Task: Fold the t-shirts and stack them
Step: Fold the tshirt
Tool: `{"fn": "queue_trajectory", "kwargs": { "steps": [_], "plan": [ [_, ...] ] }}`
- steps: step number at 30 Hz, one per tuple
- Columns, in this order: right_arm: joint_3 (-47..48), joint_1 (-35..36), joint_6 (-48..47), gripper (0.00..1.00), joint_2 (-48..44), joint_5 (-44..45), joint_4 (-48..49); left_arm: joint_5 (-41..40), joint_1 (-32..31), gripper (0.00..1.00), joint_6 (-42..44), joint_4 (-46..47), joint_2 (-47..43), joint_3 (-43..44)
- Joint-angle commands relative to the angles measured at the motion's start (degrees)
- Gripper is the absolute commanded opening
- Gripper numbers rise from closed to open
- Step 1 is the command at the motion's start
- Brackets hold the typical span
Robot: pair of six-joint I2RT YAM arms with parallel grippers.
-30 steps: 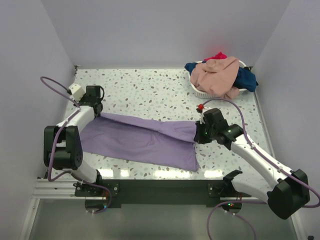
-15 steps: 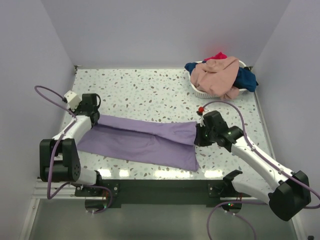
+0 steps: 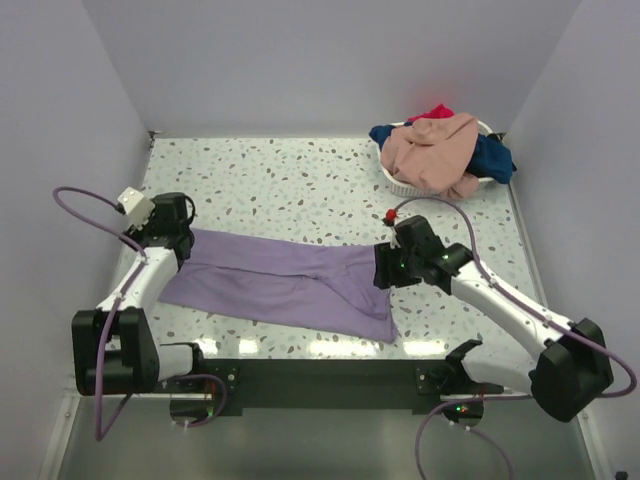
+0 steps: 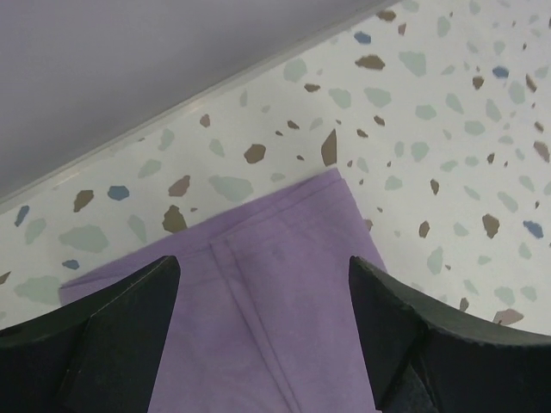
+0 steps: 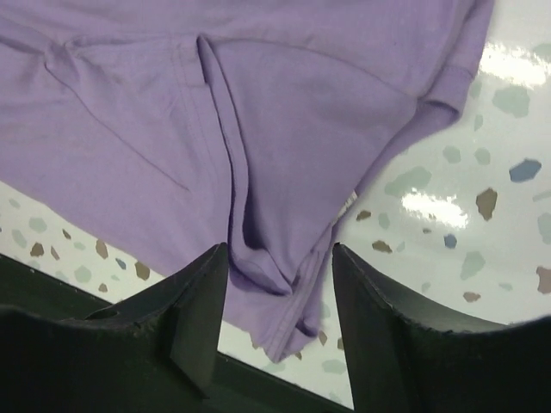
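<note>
My right gripper should next pull the lavender-purple t-shirt (image 3: pixel 280 280) straight for folding, and it needs to grab the t-shirt by the far corner of its basket-side end.
A lavender-purple t-shirt (image 3: pixel 280 280) lies folded into a long band across the near half of the table. My left gripper (image 3: pixel 183 240) hovers over its left end, jaws wide apart, with a hemmed corner of the shirt (image 4: pixel 293 224) lying flat below the left gripper (image 4: pixel 263 267). My right gripper (image 3: pixel 383 270) is over the shirt's right end. In the right wrist view the right gripper (image 5: pixel 277 254) stands open above a rumpled fold of the shirt (image 5: pixel 258 103), with nothing pinched. Peach-pink (image 3: pixel 435 150), navy (image 3: pixel 493 158) and red (image 3: pixel 437 111) t-shirts are heaped at the back right.
The heaped shirts fill a white oval basket (image 3: pixel 400 182) in the back right corner. Walls enclose the speckled table (image 3: pixel 290 180) on the left, back and right. A dark rail (image 3: pixel 320 372) runs along the near edge between the arm bases.
Both grippers have opened and let go of the lavender shirt, which now rests flat. The left gripper has drifted left; the right gripper has shifted slightly left over the shirt's end.
</note>
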Motion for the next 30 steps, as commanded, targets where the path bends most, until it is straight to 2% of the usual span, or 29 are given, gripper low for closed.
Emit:
{"fn": "queue_trajectory", "kwargs": {
  "steps": [1,5,9,13,20,30],
  "plan": [
    [4.1,-0.2,0.5,0.54,5.3,1.2,7.6,5.2,-0.1,0.85,2.5,5.4,3.9,1.6],
    [8.6,-1.5,0.4,0.51,16.0,2.8,10.8,8.3,-1.1,0.86,5.2,9.7,6.9,0.1],
    [11.2,-3.5,0.2,0.50,21.1,4.8,13.2,13.1,-1.2,0.87,8.7,15.2,9.1,-0.6],
    [13.1,-6.6,-0.4,0.49,24.7,6.6,14.3,15.3,-1.2,0.88,12.0,16.6,11.5,-0.2],
    [15.9,-9.6,-1.9,0.47,31.2,7.5,14.5,18.4,-1.2,0.91,11.8,16.4,15.4,0.1],
    [14.2,-11.4,-1.6,0.47,34.1,11.6,13.6,20.8,-1.0,0.92,12.0,14.7,17.4,1.0]
  ]
}}
